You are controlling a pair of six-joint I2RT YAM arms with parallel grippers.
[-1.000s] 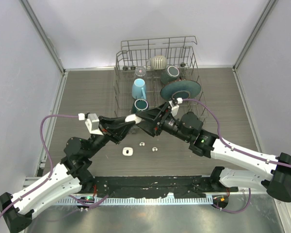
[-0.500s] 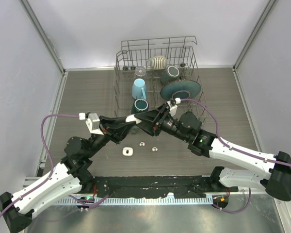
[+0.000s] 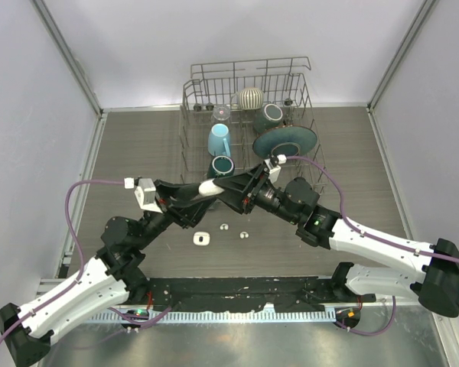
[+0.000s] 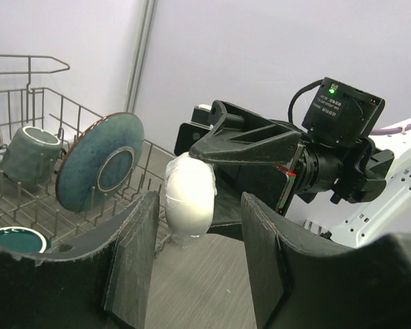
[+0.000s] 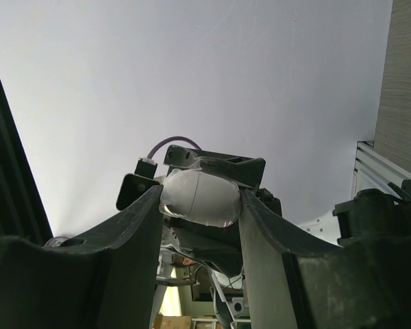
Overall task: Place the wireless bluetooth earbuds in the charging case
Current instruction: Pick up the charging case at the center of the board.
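My left gripper will reach the charging case and grab the case's loose end, opposite my right gripper, so the case can open for inserting earbuds.
A white egg-shaped charging case [image 3: 211, 186] is held in the air over the table, in front of the dish rack. My right gripper [image 3: 220, 186] is shut on it; in the right wrist view its fingers [image 5: 140, 226] squeeze the case [image 5: 200, 197] from both sides. My left gripper [image 3: 203, 196] is open, and its pads [image 4: 131, 255] lie to either side of and just short of the case [image 4: 190, 193]. Two tiny white earbuds [image 3: 225, 226] [image 3: 244, 235] lie on the table below the grippers.
A small white squarish object with a dark centre [image 3: 202, 238] lies left of the earbuds. The wire dish rack [image 3: 190, 115] stands behind, holding a blue mug [image 3: 219, 139], a teal plate [image 3: 284, 141], cups and a bowl. Grey walls close in both sides.
The left gripper has stayed in place and opened its fingers wider. The right gripper still holds the case in about the same place.
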